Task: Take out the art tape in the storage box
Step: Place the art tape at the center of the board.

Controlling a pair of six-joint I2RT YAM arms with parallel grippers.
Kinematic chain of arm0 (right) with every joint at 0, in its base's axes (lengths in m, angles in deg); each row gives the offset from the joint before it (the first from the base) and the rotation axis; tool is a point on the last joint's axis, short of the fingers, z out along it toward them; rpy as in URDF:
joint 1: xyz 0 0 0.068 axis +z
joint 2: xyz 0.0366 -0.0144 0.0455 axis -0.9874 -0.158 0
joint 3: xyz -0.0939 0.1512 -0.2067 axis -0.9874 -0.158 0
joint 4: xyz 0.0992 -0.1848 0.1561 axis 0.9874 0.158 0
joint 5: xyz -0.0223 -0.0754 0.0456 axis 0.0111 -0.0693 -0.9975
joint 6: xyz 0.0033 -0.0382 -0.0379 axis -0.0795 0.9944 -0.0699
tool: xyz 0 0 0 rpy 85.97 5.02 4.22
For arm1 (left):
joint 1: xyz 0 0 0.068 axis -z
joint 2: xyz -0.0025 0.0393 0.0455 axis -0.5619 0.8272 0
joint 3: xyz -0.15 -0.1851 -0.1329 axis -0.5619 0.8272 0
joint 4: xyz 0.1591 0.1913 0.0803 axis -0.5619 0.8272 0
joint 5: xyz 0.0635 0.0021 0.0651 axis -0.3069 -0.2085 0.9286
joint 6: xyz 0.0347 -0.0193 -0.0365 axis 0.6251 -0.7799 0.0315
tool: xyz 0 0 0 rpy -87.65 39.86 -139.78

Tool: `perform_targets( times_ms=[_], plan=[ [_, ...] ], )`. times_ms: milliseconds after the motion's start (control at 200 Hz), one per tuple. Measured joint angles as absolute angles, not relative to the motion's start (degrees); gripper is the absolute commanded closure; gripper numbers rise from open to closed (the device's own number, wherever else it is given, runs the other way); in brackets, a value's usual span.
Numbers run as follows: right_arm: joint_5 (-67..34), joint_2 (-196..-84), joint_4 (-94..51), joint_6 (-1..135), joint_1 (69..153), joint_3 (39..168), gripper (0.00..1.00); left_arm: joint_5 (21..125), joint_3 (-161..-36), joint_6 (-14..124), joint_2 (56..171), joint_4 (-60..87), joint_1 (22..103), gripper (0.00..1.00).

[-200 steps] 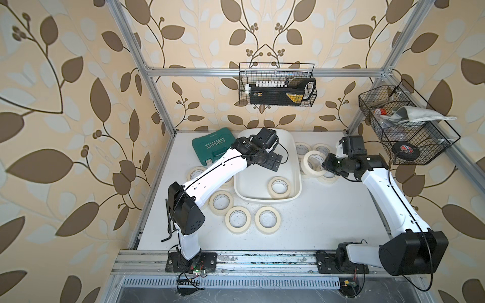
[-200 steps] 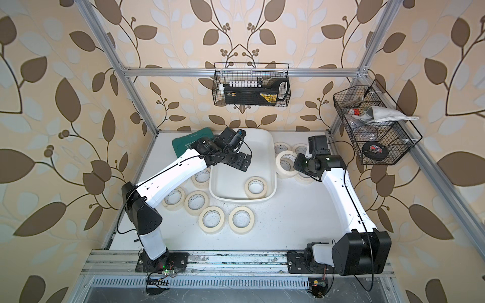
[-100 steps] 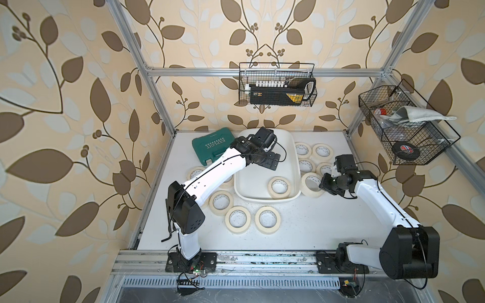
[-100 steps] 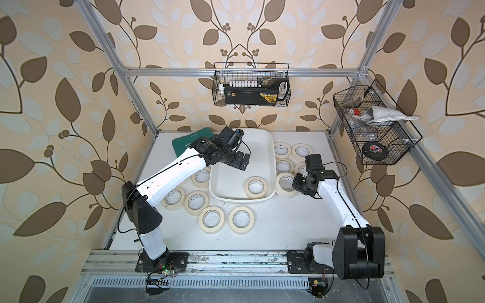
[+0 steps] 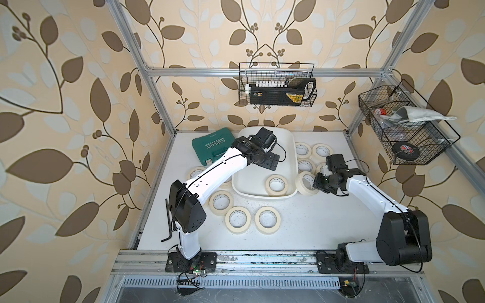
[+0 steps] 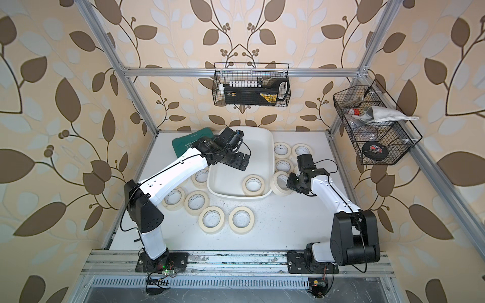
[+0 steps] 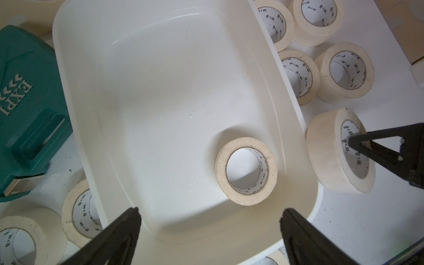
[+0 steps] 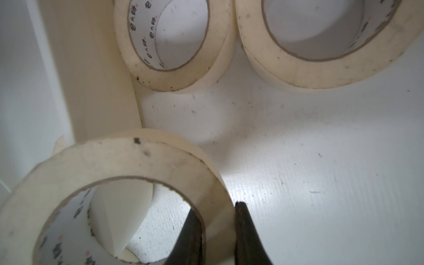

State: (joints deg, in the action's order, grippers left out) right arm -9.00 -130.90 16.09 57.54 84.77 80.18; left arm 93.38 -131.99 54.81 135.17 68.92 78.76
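The art tape roll hangs tilted by the side of the box and would drop leaning, short of its neighbours. My right gripper should keep holding it now and first lower it about 5 cm and move about 3 cm outward, then let go.
The storage box (image 5: 265,195) (image 6: 262,147) (image 7: 160,91) is a white tub at the middle back of the table. One art tape roll (image 5: 268,185) (image 6: 244,185) (image 7: 221,169) lies flat in its near right corner. My left gripper (image 5: 274,160) (image 7: 210,212) hovers open over the box floor, holding nothing. My right gripper (image 5: 315,182) (image 8: 215,208) is shut on the wall of another art tape roll (image 5: 300,185) (image 6: 275,183) (image 8: 128,158), one finger inside the ring and one outside. That roll is tilted, just outside the box's near right corner, low over the table.
Several tape rolls (image 5: 303,149) lie on the table right of the box, and several more (image 5: 238,219) lie to its left and front. A green tool case (image 5: 212,145) sits at the back left. Wire baskets hang on the back wall (image 5: 277,84) and the right side (image 5: 404,126).
My right gripper has carried its roll from the back right forward and down to the box's near right corner. The left arm has hardly moved.
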Motion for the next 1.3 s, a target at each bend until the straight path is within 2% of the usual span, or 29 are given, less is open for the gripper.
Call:
perform_targets(
  times_ms=[480,695,1125,1225,1300],
  plan=[
    [-4.7,-127.2,17.7,59.3,80.5,80.4,1.0,92.9,-131.9,54.7,135.7,68.9,78.7,0.01],
    [-2.0,-134.1,15.5,59.7,81.2,80.4,1.0,92.5,-130.8,53.2,137.6,68.3,78.0,0.01],
    [2.9,-146.6,14.0,60.3,87.8,85.2,1.0,87.4,-127.2,49.1,145.0,64.4,73.7,0.11],
    [4.0,-147.9,14.1,60.3,88.7,86.3,0.85,86.0,-126.7,49.0,146.3,64.0,73.5,0.12],
    [5.0,-148.6,14.4,60.3,89.4,87.2,0.77,84.8,-126.6,49.0,147.3,63.5,73.5,0.14]
  ],
)
